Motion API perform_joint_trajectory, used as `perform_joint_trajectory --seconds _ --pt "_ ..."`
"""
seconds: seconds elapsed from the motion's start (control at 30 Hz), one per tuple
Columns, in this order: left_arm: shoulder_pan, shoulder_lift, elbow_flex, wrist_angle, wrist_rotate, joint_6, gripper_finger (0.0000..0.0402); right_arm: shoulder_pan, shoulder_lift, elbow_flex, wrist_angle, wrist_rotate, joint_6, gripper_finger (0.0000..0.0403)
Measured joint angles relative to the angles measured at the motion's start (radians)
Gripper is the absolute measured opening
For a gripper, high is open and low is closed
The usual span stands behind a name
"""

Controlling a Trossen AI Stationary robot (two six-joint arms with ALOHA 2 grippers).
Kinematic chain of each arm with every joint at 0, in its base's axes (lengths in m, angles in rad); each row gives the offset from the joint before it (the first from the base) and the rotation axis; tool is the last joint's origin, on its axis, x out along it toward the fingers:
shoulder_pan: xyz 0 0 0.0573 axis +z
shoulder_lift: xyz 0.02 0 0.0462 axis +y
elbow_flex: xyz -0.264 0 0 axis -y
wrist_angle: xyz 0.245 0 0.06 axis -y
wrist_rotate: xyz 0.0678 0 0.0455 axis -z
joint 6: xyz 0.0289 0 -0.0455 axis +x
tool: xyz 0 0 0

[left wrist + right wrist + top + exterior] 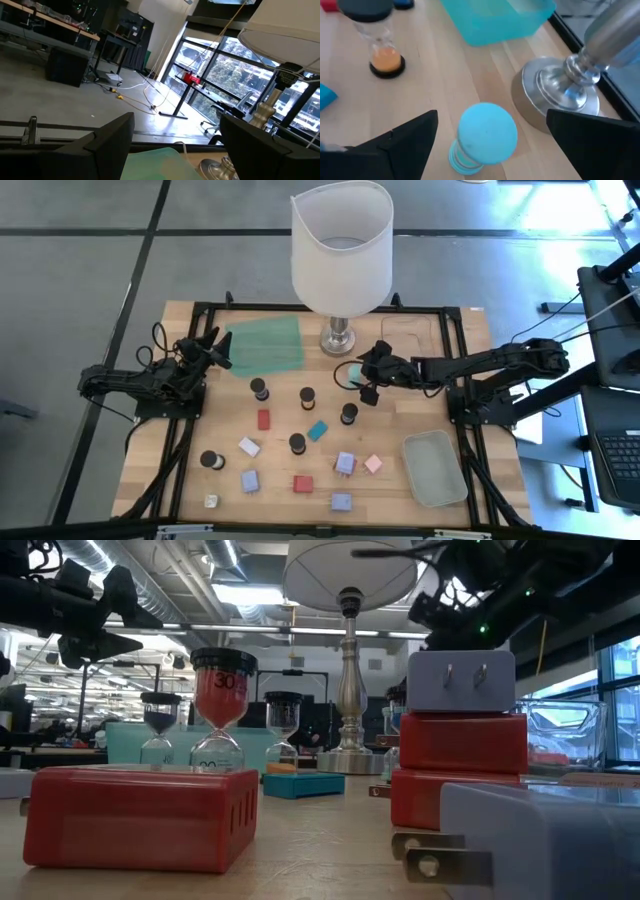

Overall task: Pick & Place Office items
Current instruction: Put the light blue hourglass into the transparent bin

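Observation:
My right gripper moves lower before it closes on the timer, since its fingers are still above the teal cap [487,132] of the upright timer [464,159].
Small office items are scattered over the wooden table: red blocks [264,419], lavender blocks [249,480], a pink one [373,464], white ones [249,446], a teal block [317,430] and dark-capped sand timers [307,396]. My right gripper [491,119] is open and hangs over a teal-capped timer [485,134] that stands upright beside the lamp base [560,95]. Its fingers stand on either side of the cap without touching it. My left gripper [177,127] is open and raised at the table's left, by the green tray [265,345].
The big white-shaded lamp [340,250] stands at the far middle, its metal base [340,338] close to my right gripper [362,380]. A clear tray [435,468] lies near the right edge. An orange-sand timer [377,40] stands close by. A black frame [190,430] borders the table.

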Motion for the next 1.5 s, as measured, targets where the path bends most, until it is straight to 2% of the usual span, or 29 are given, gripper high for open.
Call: perform_joint_trajectory --seconds 0.4,0.7,0.9,1.17,1.37,1.5 --pt "0.0 0.0 0.0 0.0 0.0 0.0 0.029 -0.048 0.128 0.0 0.068 -0.009 0.178 0.0375" --pt "0.0 0.0 0.0 0.0 0.0 0.0 0.029 -0.05 0.137 0.0 0.068 -0.01 0.23 0.037" --pt "0.0 0.0 0.0 0.0 0.0 0.0 0.029 -0.05 0.137 0.0 0.068 -0.01 0.23 0.0319" --pt "0.0 0.0 0.0 0.0 0.0 0.0 0.029 -0.05 0.137 0.0 0.068 -0.008 0.23 0.0192" --pt "0.0 0.0 0.0 0.0 0.0 0.0 0.029 -0.05 0.13 0.0 0.094 -0.011 0.247 0.0191" --pt "0.0 0.0 0.0 0.0 0.0 0.0 0.029 -0.057 0.074 -0.001 0.104 -0.01 0.306 0.0191"
